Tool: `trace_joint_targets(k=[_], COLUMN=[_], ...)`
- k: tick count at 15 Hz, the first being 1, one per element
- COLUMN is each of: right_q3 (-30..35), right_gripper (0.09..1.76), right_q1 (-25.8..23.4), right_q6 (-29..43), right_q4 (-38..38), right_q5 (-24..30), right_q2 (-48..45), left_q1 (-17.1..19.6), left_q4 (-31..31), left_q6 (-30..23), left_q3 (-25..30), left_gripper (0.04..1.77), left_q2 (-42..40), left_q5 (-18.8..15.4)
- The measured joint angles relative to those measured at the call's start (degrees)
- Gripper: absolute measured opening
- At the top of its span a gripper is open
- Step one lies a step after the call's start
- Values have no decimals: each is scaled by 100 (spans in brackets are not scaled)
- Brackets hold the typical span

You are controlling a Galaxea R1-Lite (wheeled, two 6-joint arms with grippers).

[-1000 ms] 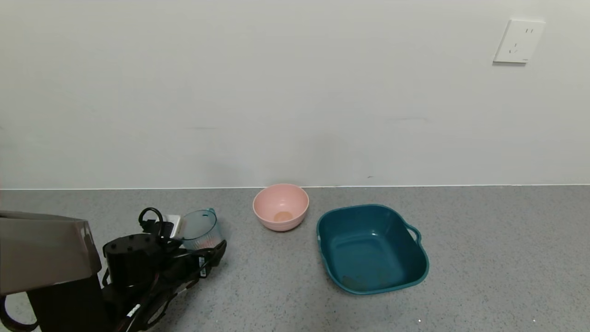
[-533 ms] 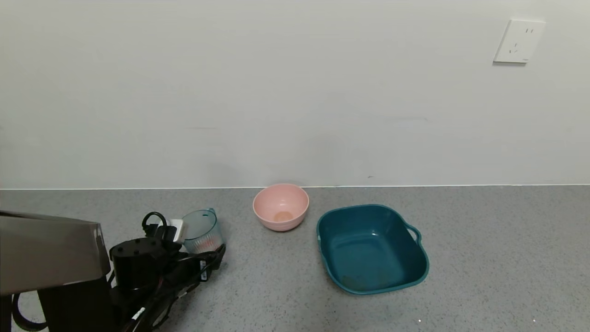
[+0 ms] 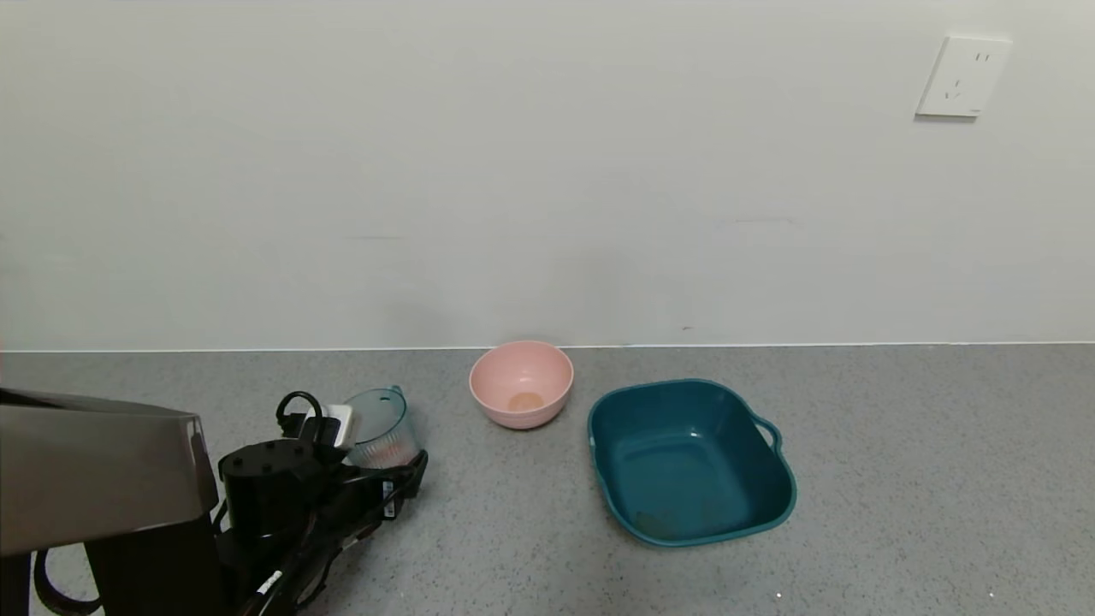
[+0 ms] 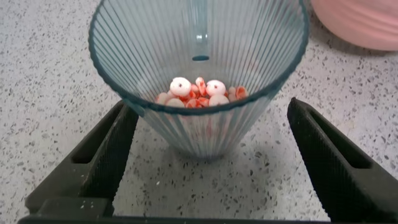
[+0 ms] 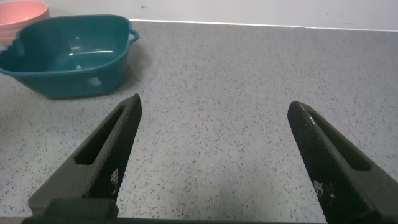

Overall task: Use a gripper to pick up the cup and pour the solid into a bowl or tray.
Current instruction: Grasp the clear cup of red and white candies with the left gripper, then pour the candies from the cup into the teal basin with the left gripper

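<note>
The cup's open rim (image 3: 377, 391) needs to stay free to pour the discs out. My left gripper should grab the cup by its ribbed side (image 3: 390, 450) next.
The translucent blue-green ribbed cup (image 3: 382, 426) stands upright on the grey counter at the left. The orange-red and white discs (image 4: 199, 92) lie in its bottom. My left gripper (image 3: 381, 459) is open, with one black finger (image 4: 115, 146) on each side of the cup's lower part (image 4: 199, 118); I see a clear gap on the right, while the left finger is right by the cup. The dark teal tray (image 3: 689, 462) stands to the right of centre and looks empty. My right gripper (image 5: 214, 104) is open and empty above bare counter, out of the head view.
A round pink bowl (image 3: 521, 382) stands between the cup and the tray, near the wall. The tray (image 5: 68, 56) and the pink bowl (image 5: 22, 11) also show far off in the right wrist view. A wall socket (image 3: 962, 75) is at the upper right.
My left arm has moved slightly right, and the fingers remain at about the same place beside the cup. The cup has shifted slightly right; the bowl and tray have not moved.
</note>
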Motion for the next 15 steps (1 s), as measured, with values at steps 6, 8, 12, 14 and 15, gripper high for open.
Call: trace_joint_targets(k=[6,8,12,14,15], right_q3=[0,0,0,0,0], right_gripper=[171,171,171,171,171], right_q1=[0,0,0,0,0], right_q6=[0,0,-2,0,0], right_q4=[0,0,0,0,-2], right_q5=[2,0,0,2,-1], right_q2=[0,0,0,0,0], left_q1=[5,16,20,20,20], left_q4=[0,2,2,-5,-6], left_q6=[-9,-9,-23,-34,-41], left_q3=[-165,-212,-252,-265,-261], left_gripper=[172,172,136,131,130], left_q2=[6,12,28,45,48], left_q5=[12,17,20,22,20])
